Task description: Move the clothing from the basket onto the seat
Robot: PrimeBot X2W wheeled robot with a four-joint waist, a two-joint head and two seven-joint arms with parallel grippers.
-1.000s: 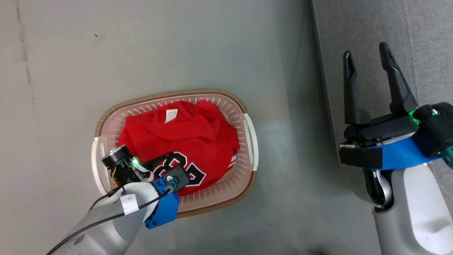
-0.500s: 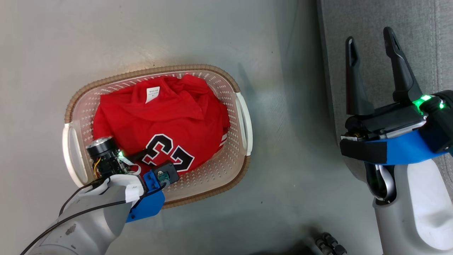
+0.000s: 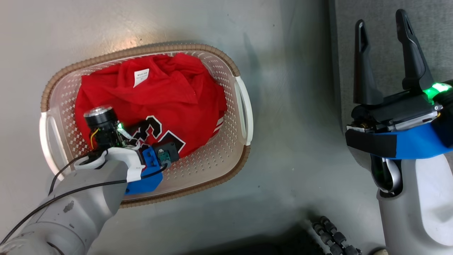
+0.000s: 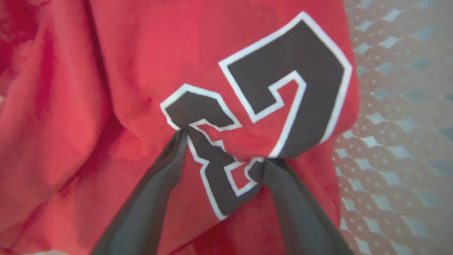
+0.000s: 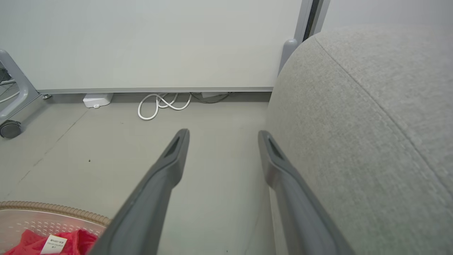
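The rest of the lettered garment (image 4: 170, 51) lies slack in the basket, so my left gripper next needs to pinch the fold that bulges up at the garment's lettering.
The basket (image 3: 226, 63), cream with a brown rim, stands on the floor at the left of the head view. It holds the clothing: a red garment (image 3: 170, 88) with a white neck tag, and black-and-white lettering (image 4: 283, 71) toward the near side. My left gripper (image 4: 226, 147) points down into the basket, open, both fingertips pressed into the lettered fabric with a fold bulging between them. My right gripper (image 3: 381, 17) hovers open and empty over the edge of the light-grey seat (image 3: 439, 42). The seat (image 5: 354, 124) rises just right of it.
Grey floor lies between basket and seat. A pale partition panel (image 5: 141, 42) stands beyond, with a castor (image 5: 10, 128) at its left and a coiled white cable (image 5: 162, 104) at its foot. A black ribbed part (image 3: 332, 237) shows at the head view's bottom edge.
The head view has shifted, so the basket sits higher and further left in it. My left wrist has moved further in over the clothing. The right gripper stays open.
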